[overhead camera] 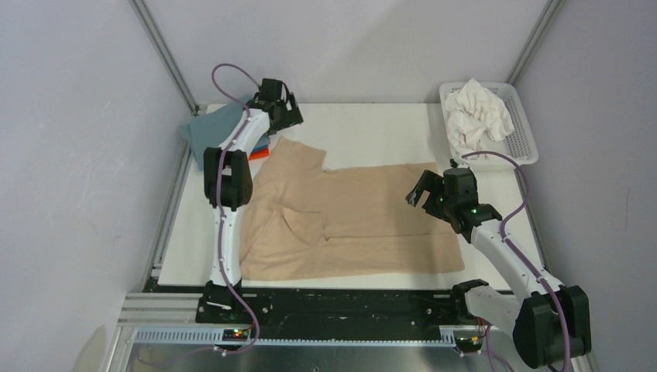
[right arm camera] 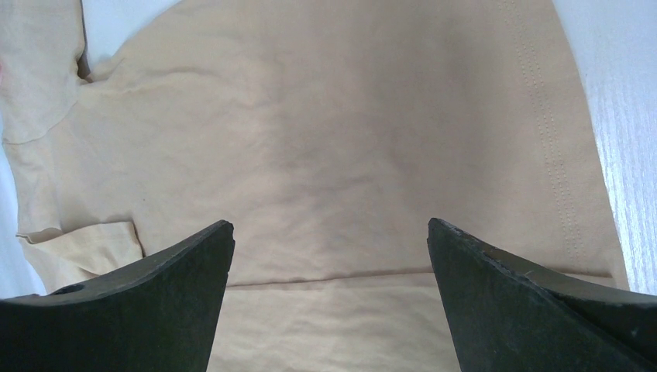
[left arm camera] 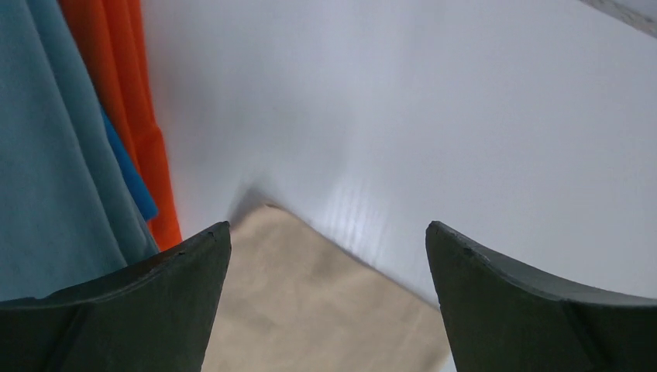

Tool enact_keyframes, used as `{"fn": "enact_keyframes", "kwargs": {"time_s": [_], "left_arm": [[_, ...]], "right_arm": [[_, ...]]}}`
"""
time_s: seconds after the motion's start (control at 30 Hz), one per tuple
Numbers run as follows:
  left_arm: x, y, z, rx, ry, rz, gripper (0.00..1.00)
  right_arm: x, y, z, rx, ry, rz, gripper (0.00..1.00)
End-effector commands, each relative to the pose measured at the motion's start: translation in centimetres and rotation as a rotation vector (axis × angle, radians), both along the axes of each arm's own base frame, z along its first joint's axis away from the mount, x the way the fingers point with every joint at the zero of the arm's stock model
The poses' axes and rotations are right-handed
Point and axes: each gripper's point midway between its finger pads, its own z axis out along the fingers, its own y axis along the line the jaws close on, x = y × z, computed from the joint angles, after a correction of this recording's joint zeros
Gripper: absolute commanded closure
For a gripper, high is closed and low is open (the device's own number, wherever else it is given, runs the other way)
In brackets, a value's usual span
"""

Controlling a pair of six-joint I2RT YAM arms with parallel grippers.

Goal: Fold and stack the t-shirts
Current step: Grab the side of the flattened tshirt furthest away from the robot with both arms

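I need to fold the far side of the tan-beige t-shirt [overhead camera: 349, 221] over toward me, so my left gripper should grip the far corner of the sleeve next.
A tan-beige t-shirt [overhead camera: 349, 221] lies spread on the white table, partly folded, with one sleeve pointing to the back left. My left gripper [overhead camera: 288, 111] hovers open over that sleeve's far corner [left arm camera: 310, 302], nothing between its fingers. A stack of folded t-shirts sits at the back left: grey-blue [overhead camera: 213, 128] [left arm camera: 54, 155] on top, bright blue [left arm camera: 128, 167] and orange [left arm camera: 124, 93] edges beneath. My right gripper [overhead camera: 424, 194] stands open above the tan shirt's right part [right arm camera: 333, 155], empty, near a fold line. A crumpled white t-shirt [overhead camera: 479, 115] fills the basket.
The white slotted plastic basket [overhead camera: 528, 143] stands at the back right corner. Bare white table [overhead camera: 372, 128] shows behind the tan shirt. Grey walls and aluminium frame posts [overhead camera: 166, 58] close in the sides and the back.
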Motion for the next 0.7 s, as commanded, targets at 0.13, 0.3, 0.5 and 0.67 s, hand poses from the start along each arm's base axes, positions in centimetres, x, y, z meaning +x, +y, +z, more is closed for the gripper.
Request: {"fn": "enact_keyframes", "kwargs": {"time_s": [0.13, 0.3, 0.5, 0.67], "left_arm": [[1.3, 1.6, -1.9, -0.039, 0.015, 0.107, 0.0], [0.1, 0.6, -4.0, -0.088, 0.08, 0.069, 0.0], [-2.7, -1.2, -5.2, -0.135, 0.156, -0.015, 0.01], [-4.5, -1.9, -5.4, -0.08, 0.177, -0.06, 0.05]], "right_arm": [[1.2, -0.1, 2.1, -0.005, -0.064, 0.007, 0.0], [1.1, -0.1, 2.2, -0.002, -0.064, 0.009, 0.0], [1.1, -0.3, 2.2, -0.004, -0.064, 0.0, 0.01], [1.0, -0.3, 2.3, 0.003, -0.064, -0.001, 0.01]]}}
